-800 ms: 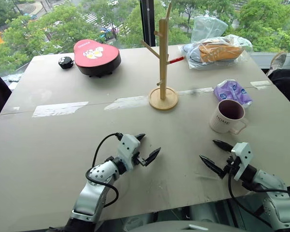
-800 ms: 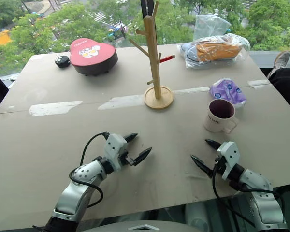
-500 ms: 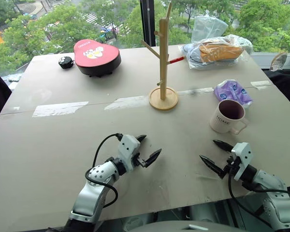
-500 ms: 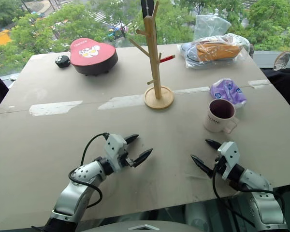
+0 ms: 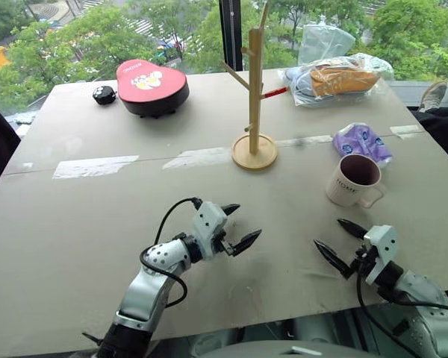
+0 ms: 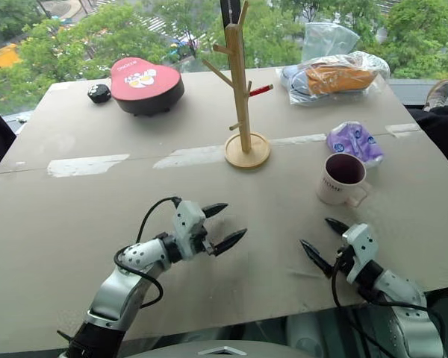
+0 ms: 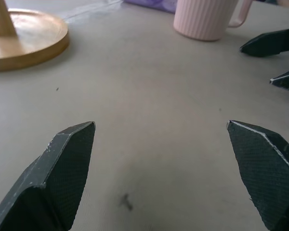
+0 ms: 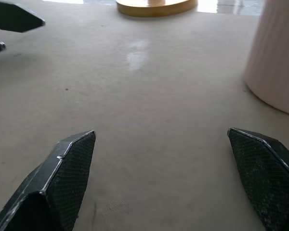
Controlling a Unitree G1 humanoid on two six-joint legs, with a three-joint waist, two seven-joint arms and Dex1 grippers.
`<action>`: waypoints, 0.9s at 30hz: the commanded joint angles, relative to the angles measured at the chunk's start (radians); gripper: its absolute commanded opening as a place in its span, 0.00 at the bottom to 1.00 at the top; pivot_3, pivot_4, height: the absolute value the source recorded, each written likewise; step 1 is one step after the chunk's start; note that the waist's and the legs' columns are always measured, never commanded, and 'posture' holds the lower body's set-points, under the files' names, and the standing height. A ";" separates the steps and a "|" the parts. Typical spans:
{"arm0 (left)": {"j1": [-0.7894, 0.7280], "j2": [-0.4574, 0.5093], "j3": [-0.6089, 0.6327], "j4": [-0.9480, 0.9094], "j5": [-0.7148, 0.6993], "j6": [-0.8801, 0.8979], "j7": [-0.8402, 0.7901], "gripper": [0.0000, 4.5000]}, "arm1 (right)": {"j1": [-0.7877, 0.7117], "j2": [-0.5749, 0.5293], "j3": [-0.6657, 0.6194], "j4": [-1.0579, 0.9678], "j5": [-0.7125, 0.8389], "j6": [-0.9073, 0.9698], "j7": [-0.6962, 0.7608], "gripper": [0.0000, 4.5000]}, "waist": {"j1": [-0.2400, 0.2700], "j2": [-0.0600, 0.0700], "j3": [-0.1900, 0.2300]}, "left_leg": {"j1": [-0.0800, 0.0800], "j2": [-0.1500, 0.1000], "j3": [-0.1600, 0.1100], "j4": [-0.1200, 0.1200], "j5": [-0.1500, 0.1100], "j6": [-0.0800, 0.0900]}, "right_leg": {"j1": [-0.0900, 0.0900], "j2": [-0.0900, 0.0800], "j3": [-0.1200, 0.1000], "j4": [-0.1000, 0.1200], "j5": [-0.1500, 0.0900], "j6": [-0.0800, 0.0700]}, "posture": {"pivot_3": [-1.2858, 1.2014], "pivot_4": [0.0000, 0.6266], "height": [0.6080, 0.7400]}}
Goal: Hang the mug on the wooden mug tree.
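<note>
The robot's right gripper should take hold of the mug by its slim, flat-sided handle next, because the mug's round body is wide and sloping.
The cream mug with a dark inside stands upright on the table at the right, its handle turned toward the near right. The wooden mug tree rises from its round base at the table's middle, its pegs bare. My left gripper hovers open over the near middle of the table, pointing toward the mug, with nothing between its fingers. My right gripper is open and holds nothing. It sits a short way in front of the mug and points left of it.
A red heart-shaped tin and a small black object sit at the far left. Plastic bags lie at the far right, and a purple packet lies just behind the mug. The table's front edge runs close under both arms.
My left gripper has reached a little forward and to the right, still open. The right gripper has barely moved, and the mug and tree stand as before.
</note>
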 commanded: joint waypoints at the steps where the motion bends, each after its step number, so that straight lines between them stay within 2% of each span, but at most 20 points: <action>1: -0.058 0.006 -0.036 -0.022 -0.037 0.003 -0.076 1.00 | 0.051 0.025 -0.109 -0.056 0.034 0.002 -0.077 0.99 | -0.001 0.000 0.000 | 0.000 0.000 0.000 0.000 0.000 0.000 | 0.000 0.000 0.000 0.000 0.000 0.000 | 0.52 0.24 1.00; 6: -0.150 0.012 -0.072 -0.017 -0.031 0.013 -0.129 1.00 | 0.033 0.049 -0.182 -0.081 0.061 0.024 -0.147 0.99 | -0.007 0.001 0.001 | 0.001 0.001 0.001 0.000 0.000 0.000 | 0.000 0.001 0.001 0.001 0.000 0.000 | 0.52 0.24 1.00; 12: -0.202 0.017 -0.079 -0.016 -0.017 0.003 -0.132 1.00 | -0.055 0.051 -0.181 -0.057 0.043 0.039 -0.183 0.99 | -0.005 0.001 0.001 | 0.001 0.001 0.001 0.000 0.001 -0.002 | 0.000 0.004 0.002 0.001 0.000 0.000 | 0.52 0.24 1.00; 19: -0.201 0.015 -0.079 -0.011 -0.005 -0.008 -0.114 1.00 | -0.181 0.045 -0.182 0.058 0.025 0.015 -0.181 0.99 | -0.004 0.000 0.001 | 0.000 0.001 0.001 0.000 0.001 -0.002 | -0.001 0.003 0.002 0.000 0.000 0.000 | 0.52 0.24 1.00; 24: -0.192 0.013 -0.077 -0.015 -0.002 -0.011 -0.103 1.00 | -0.257 0.015 -0.180 0.161 0.022 -0.003 -0.123 0.99 | -0.003 0.000 0.001 | 0.000 0.001 0.002 0.000 0.001 -0.002 | -0.002 0.003 0.002 0.001 0.000 0.000 | 0.52 0.24 1.00; 27: -0.192 0.015 -0.073 -0.022 -0.003 -0.008 -0.099 1.00 | -0.290 -0.014 -0.182 0.217 0.060 0.004 -0.041 0.80 | -0.004 0.000 0.001 | 0.000 0.001 0.002 0.000 0.001 -0.002 | -0.002 0.003 0.003 0.001 0.000 0.000 | 0.52 0.24 1.00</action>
